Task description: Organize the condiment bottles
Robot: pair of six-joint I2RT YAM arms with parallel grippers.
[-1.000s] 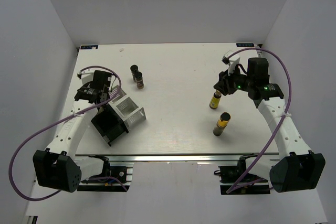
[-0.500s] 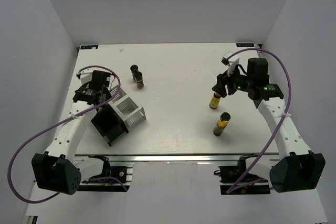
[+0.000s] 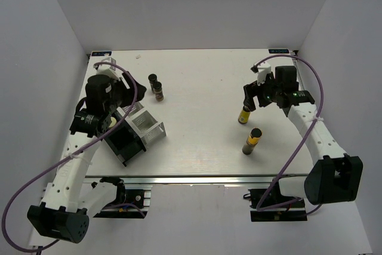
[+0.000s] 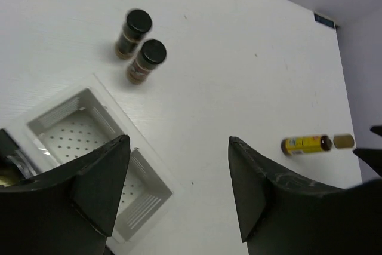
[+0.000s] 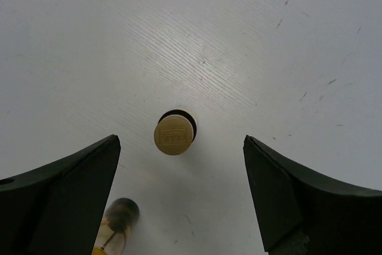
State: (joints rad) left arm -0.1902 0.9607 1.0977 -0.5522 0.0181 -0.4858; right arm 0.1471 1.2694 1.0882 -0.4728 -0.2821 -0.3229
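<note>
The farther yellow-label bottle's base needs to stay free to go into the rack (image 3: 134, 132). My right gripper will grip the bottle by its tan cap end (image 3: 246, 108) next.
Two dark brown bottles with black caps (image 3: 154, 80) (image 3: 158, 91) stand at the back left; they also show in the left wrist view (image 4: 132, 33) (image 4: 145, 61). Two yellow-label bottles (image 3: 244, 113) (image 3: 253, 140) stand on the right. My right gripper (image 3: 249, 97) is open above the farther one, whose tan cap (image 5: 174, 135) lies between the spread fingers (image 5: 181, 147). The other bottle (image 5: 116, 222) is at the lower left. My left gripper (image 3: 122, 91) is open (image 4: 179, 140), empty and raised above the rack (image 3: 134, 132). The cream-white bottle is partly visible in the rack's black part.
The black-and-clear rack lies tilted at the front left, its white perforated compartment (image 4: 89, 129) facing up. White walls enclose the table on three sides. A yellow-label bottle (image 4: 305, 144) shows far right in the left wrist view.
My left arm has lifted up and away from the rack, open. My right gripper has shifted slightly back above the farther yellow-label bottle. The bottles have not moved.
</note>
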